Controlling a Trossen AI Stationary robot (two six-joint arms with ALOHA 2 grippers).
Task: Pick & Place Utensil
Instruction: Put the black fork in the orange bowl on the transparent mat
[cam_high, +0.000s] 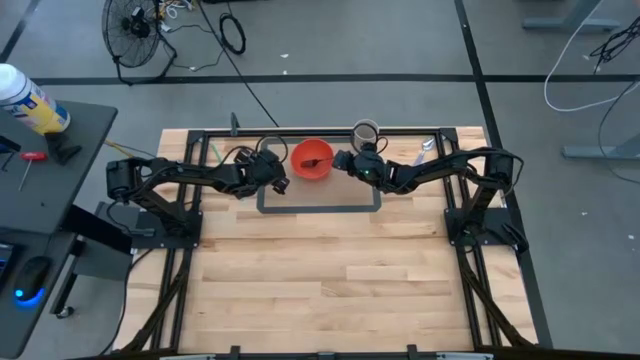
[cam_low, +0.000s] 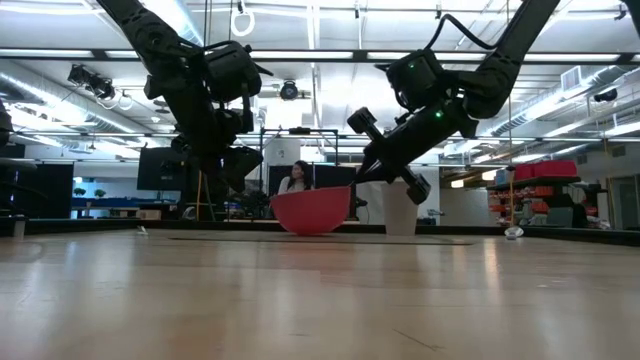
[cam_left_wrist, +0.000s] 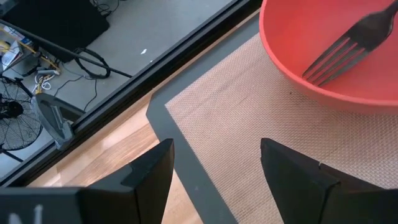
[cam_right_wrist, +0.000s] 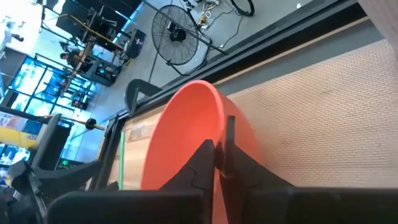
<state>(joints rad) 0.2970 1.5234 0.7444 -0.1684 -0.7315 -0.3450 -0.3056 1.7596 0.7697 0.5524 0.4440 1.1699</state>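
The fork's head (cam_high: 311, 161) lies well inside the red bowl and my fingers are down at the bowl's rim, so it is time for my right gripper to open now.
A red bowl (cam_high: 311, 158) stands on a tan mat with a grey border (cam_high: 320, 203) at the table's far middle. A dark metal fork (cam_left_wrist: 346, 43) points its tines into the bowl. My right gripper (cam_high: 345, 162) is at the bowl's right rim, shut on the fork's handle. My left gripper (cam_high: 277, 178) hangs open and empty just left of the bowl, above the mat's far left corner (cam_left_wrist: 163, 107). In the low view the bowl (cam_low: 312, 211) sits between the two grippers. My right gripper pinches the fork's handle (cam_right_wrist: 230, 134) between its two fingers, which slant down from the table's right toward the bowl. The handle shows edge-on as a thin dark strip running forward from the fingertips over the bowl's rim. The tines (cam_left_wrist: 323, 65) are inside the bowl; whether they touch it I cannot tell.
A white cup (cam_high: 366, 132) stands just behind the right gripper at the table's far edge. A dark metal frame (cam_high: 200, 140) runs along the table's far and side edges. The near half of the wooden table (cam_high: 330, 290) holds nothing.
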